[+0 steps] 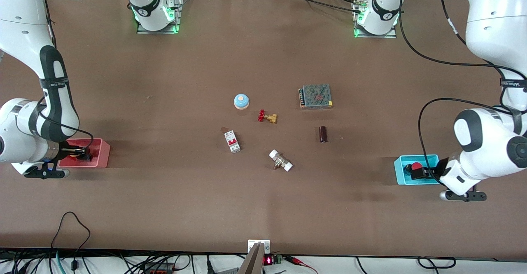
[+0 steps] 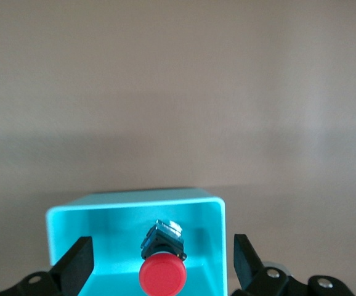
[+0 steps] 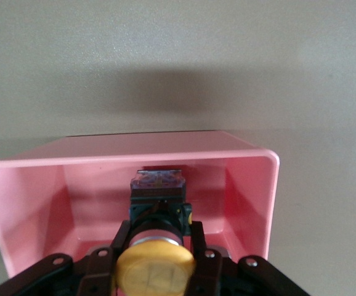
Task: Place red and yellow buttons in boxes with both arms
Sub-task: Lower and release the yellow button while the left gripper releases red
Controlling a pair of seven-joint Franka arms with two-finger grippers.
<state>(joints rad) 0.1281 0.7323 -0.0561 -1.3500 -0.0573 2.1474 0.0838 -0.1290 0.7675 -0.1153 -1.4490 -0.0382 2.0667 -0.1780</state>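
My right gripper will open: the yellow button is inside the pink box's rim in the right wrist view and would rest there.
The red button [image 1: 416,167] lies on its side in the cyan box [image 1: 416,157] at the left arm's end of the table. My left gripper [image 1: 428,172] hangs over that box, open and empty. In the left wrist view the red button [image 2: 162,275] lies on the floor of the cyan box [image 2: 135,200], and the gripper [image 2: 162,246] has its fingers [image 2: 79,262] wide apart, clear of it. My right gripper [image 1: 82,153] is inside the pink-red box [image 1: 101,158] at the right arm's end. In the right wrist view the gripper [image 3: 159,229] is shut on the yellow button [image 3: 155,268] in the pink-red box [image 3: 135,148].
Mid-table stand a blue dome on a beige base [image 1: 241,101], a brass valve with a red handwheel [image 1: 267,117], a white and red circuit breaker [image 1: 232,141], a white-capped fitting [image 1: 280,160], a dark cylinder [image 1: 323,134] and a meshed power supply [image 1: 315,96].
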